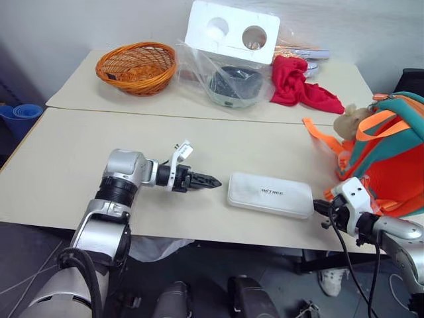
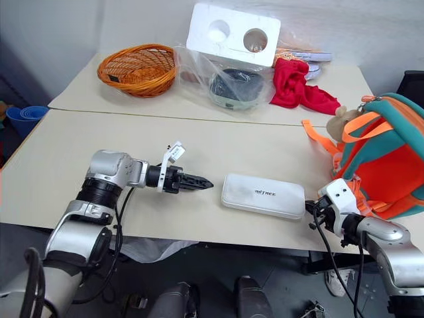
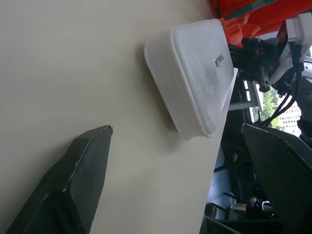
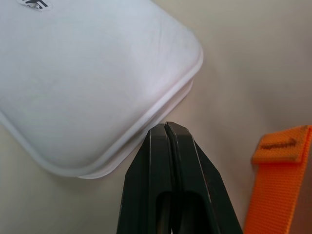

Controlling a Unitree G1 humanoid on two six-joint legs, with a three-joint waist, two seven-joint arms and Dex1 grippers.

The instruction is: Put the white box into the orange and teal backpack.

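The left gripper grabs the white box by one short end next, to get it into the orange and teal backpack.
The white box lies flat on the table near its front edge, dark lettering up. My left gripper points at the box's left end across a short gap. In the left wrist view its fingers stand wide apart, open and empty, with the box ahead of them. My right gripper is shut, its tips against the rim of the box's right end. The orange and teal backpack stands at the table's right edge, a beige plush charm on it and orange straps trailing.
At the back of the table are an orange wicker basket, a white foam block with two round holes, a clear plastic bag holding a dark round thing, and a red cloth. Blue cups sit off the table's left.
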